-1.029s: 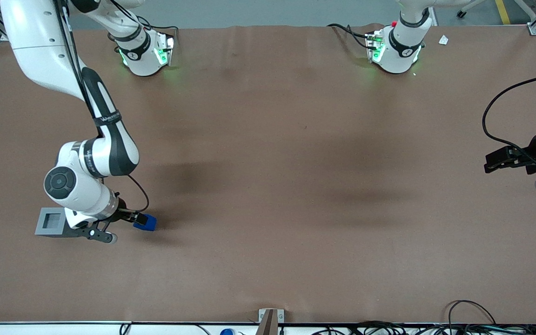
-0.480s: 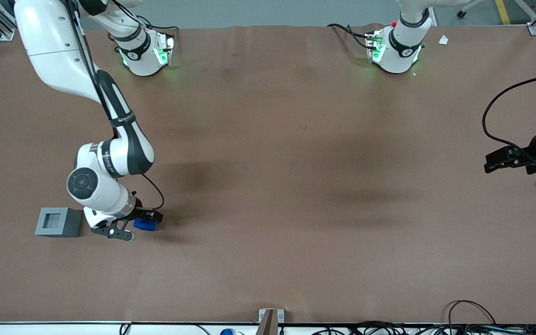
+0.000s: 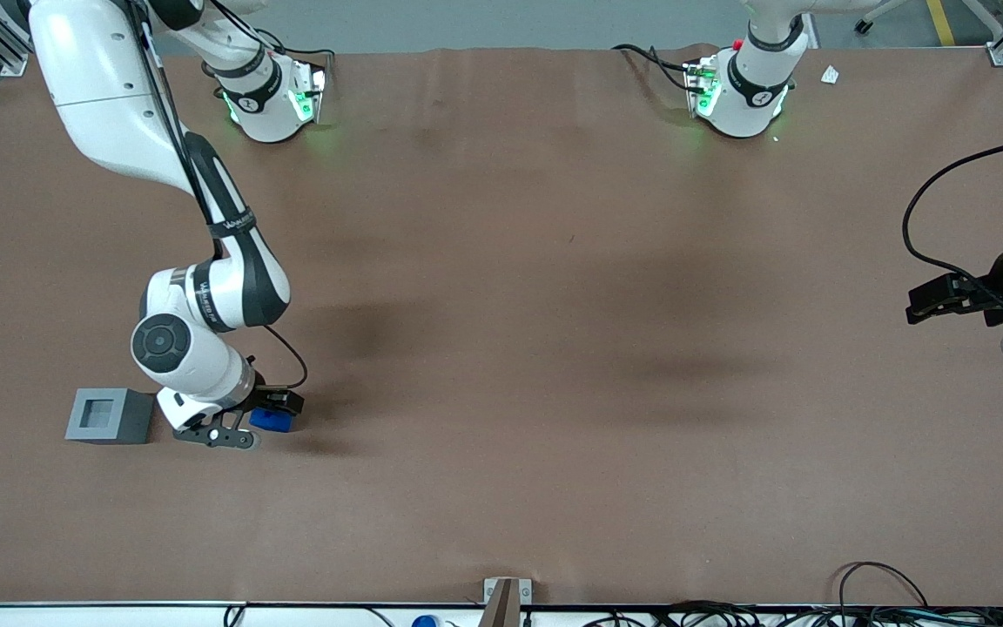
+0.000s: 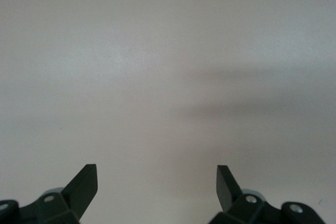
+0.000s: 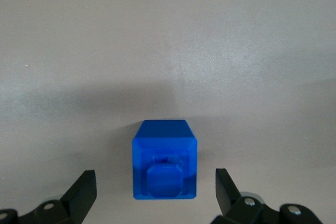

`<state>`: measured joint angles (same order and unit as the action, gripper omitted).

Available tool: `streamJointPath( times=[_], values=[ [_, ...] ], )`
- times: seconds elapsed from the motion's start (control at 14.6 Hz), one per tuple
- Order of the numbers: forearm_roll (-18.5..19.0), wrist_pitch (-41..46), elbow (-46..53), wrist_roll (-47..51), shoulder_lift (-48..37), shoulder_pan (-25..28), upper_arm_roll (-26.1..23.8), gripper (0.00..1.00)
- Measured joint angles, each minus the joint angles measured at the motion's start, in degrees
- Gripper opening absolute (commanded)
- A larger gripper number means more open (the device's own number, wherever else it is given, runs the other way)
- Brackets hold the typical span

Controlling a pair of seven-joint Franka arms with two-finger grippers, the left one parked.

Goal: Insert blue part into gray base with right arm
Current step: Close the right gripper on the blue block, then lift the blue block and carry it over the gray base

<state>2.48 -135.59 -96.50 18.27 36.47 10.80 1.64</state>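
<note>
My right gripper needs to insert the blue part into the gray base, so it should next grab the sides of the blue part's body.
The blue part (image 3: 272,421) lies on the brown table near the front camera, toward the working arm's end. In the right wrist view the blue part (image 5: 165,159) shows a raised square boss on its top. My right gripper (image 5: 156,190) is open directly over it, one finger on each side with a gap to each, not touching. In the front view the gripper (image 3: 259,416) hangs from the right arm (image 3: 205,300) and partly covers the blue part. The gray base (image 3: 109,415) with its dark square socket stands on the table beside the gripper, apart from the blue part.
The arm pedestals (image 3: 275,100) stand at the table edge farthest from the front camera. A small metal bracket (image 3: 506,596) sits at the edge nearest that camera, with cables (image 3: 885,601) along it.
The right arm has moved from over the gray base sideways to above the blue part and settled lower over it. The gray base is now uncovered. The blue part has not moved.
</note>
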Motion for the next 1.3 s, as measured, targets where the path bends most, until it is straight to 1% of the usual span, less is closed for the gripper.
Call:
streamJointPath(
  times=[0.27,0.41,0.48,0.55,0.82,0.96,1.1,1.17,1.23,1.3],
  values=[
    [0.0,-0.25,0.0,-0.12,0.28,-0.12,0.06,0.99],
    [0.0,-0.46,0.01,-0.13,0.46,-0.3,0.1,0.91],
    [0.0,-0.53,0.04,-0.14,0.56,-0.45,0.12,0.82],
    [0.0,-0.57,0.11,-0.14,0.66,-0.6,0.12,0.77],
    [-0.02,-0.58,1.19,-0.13,1.26,-0.87,0.13,0.5],
    [-0.34,-0.51,1.61,-0.13,1.41,-0.97,0.13,0.33],
    [-1.86,-0.39,1.8,-0.09,1.43,-1.06,0.13,0.11],
    [-2.7,-0.09,1.94,-0.09,1.44,-1.08,0.14,0.03],
    [-3.3,0.32,2.21,-0.09,1.46,-1.09,0.14,0.01],
    [-3.55,0.71,2.54,-0.09,1.46,-1.09,0.13,0.01]
  ],
)
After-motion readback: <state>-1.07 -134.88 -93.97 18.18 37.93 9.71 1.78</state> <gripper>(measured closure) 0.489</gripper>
